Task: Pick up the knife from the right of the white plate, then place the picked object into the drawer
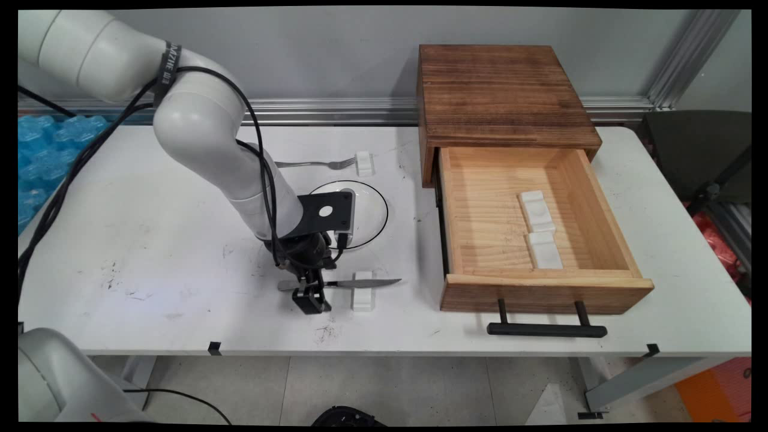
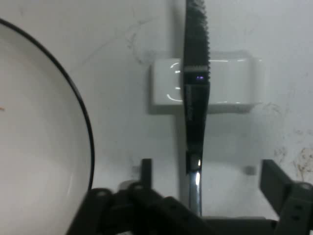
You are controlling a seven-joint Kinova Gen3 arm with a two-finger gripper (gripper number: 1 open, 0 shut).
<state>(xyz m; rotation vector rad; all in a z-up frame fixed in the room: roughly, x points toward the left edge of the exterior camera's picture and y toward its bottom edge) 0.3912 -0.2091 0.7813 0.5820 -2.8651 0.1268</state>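
Observation:
The knife needs to go from its white rest into the open drawer (image 1: 497, 223), so my gripper will grab the knife by its handle (image 1: 288, 285) next.
A steel knife (image 1: 375, 282) lies on the white table, its blade propped on a small white rest (image 1: 363, 295). My gripper (image 1: 312, 295) is lowered over the knife's handle end, open, one finger on each side of the handle. In the hand view the knife (image 2: 195, 98) runs up between the fingers (image 2: 145, 172) and across the white rest (image 2: 234, 83), and my gripper (image 2: 210, 183) is not closed on it. A white plate with a black rim (image 1: 369, 207) sits just behind the gripper; the plate (image 2: 39, 147) fills the hand view's left.
A fork (image 1: 312, 163) lies with its tips beside another white rest (image 1: 364, 163) behind the plate. To the right stands a wooden box (image 1: 504, 96) with its drawer (image 1: 480, 222) pulled open, two white rests (image 1: 540, 228) inside and a black handle (image 1: 546, 329) near the table's front edge.

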